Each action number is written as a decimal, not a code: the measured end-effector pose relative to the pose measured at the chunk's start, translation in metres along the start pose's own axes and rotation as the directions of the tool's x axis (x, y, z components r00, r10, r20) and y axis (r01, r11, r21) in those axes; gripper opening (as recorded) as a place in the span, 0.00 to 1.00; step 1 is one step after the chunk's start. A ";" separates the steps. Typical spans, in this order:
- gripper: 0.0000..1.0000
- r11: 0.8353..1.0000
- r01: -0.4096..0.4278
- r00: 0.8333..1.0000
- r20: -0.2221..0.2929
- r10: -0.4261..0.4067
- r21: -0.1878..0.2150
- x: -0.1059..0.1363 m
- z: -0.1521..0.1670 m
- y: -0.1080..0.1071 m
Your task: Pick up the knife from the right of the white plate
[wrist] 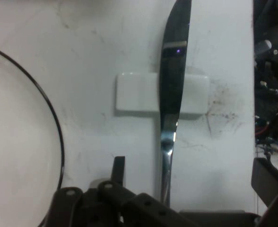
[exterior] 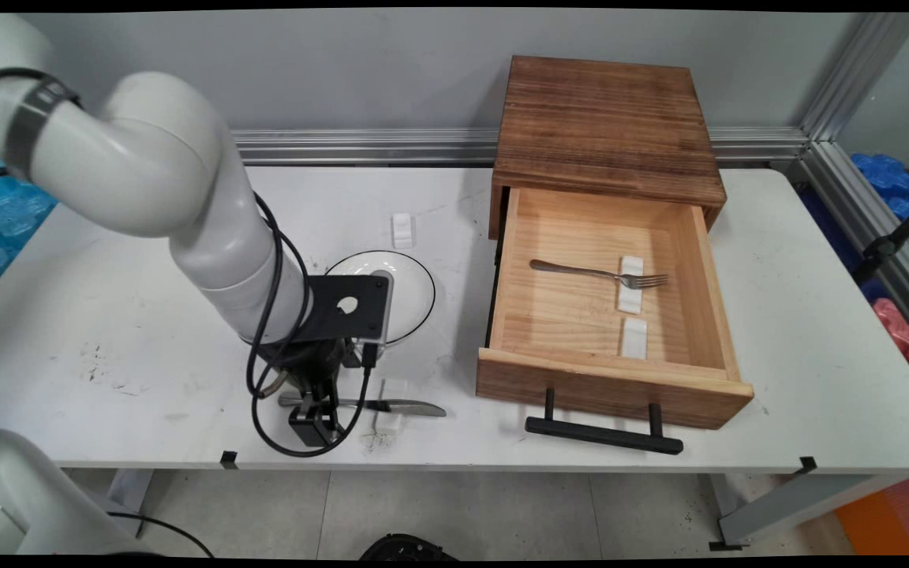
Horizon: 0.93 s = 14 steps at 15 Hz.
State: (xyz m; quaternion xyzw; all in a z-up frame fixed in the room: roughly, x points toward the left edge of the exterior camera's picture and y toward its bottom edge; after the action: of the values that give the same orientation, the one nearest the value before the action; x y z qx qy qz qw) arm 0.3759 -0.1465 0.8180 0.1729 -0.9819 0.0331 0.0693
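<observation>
My gripper is to grab the metal knife by its handle (wrist: 166,182) next, and then I will put the knife into the open drawer.
My gripper (exterior: 312,412) is down at the table's front edge, over the handle end of a silver table knife (exterior: 407,408). The hand view shows the knife (wrist: 172,94) running up from between my fingers (wrist: 118,168), which stand wide apart on either side of its handle without closing on it. The gripper (wrist: 193,177) is open. The knife's blade lies across a small white rest (wrist: 134,92), which the main view shows under the knife (exterior: 388,420). A white plate with a dark rim (exterior: 415,293) sits just behind the hand, at the left of the hand view (wrist: 16,142).
A wooden cabinet (exterior: 604,118) stands at the back right with its drawer (exterior: 612,386) pulled open and a black handle (exterior: 603,434) overhanging the front. Inside lie a fork (exterior: 596,273) on a white rest (exterior: 630,298) and a second white rest (exterior: 634,338). Another white rest (exterior: 402,229) lies behind the plate.
</observation>
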 end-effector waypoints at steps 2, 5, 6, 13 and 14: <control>1.00 1.000 -0.004 1.000 0.006 0.004 -0.011 0.000 0.011 -0.005; 1.00 1.000 -0.005 1.000 0.010 0.005 -0.022 0.000 0.021 -0.010; 1.00 1.000 -0.005 1.000 0.012 0.005 -0.030 -0.001 0.026 -0.013; 1.00 0.998 -0.010 1.000 0.011 0.011 -0.067 -0.006 0.037 -0.022; 1.00 0.997 -0.010 1.000 0.011 0.011 -0.071 -0.007 0.037 -0.022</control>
State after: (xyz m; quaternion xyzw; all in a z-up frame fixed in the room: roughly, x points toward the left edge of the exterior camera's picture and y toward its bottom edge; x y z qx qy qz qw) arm 0.3851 -0.1685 0.7815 0.1654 -0.9838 -0.0025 0.0696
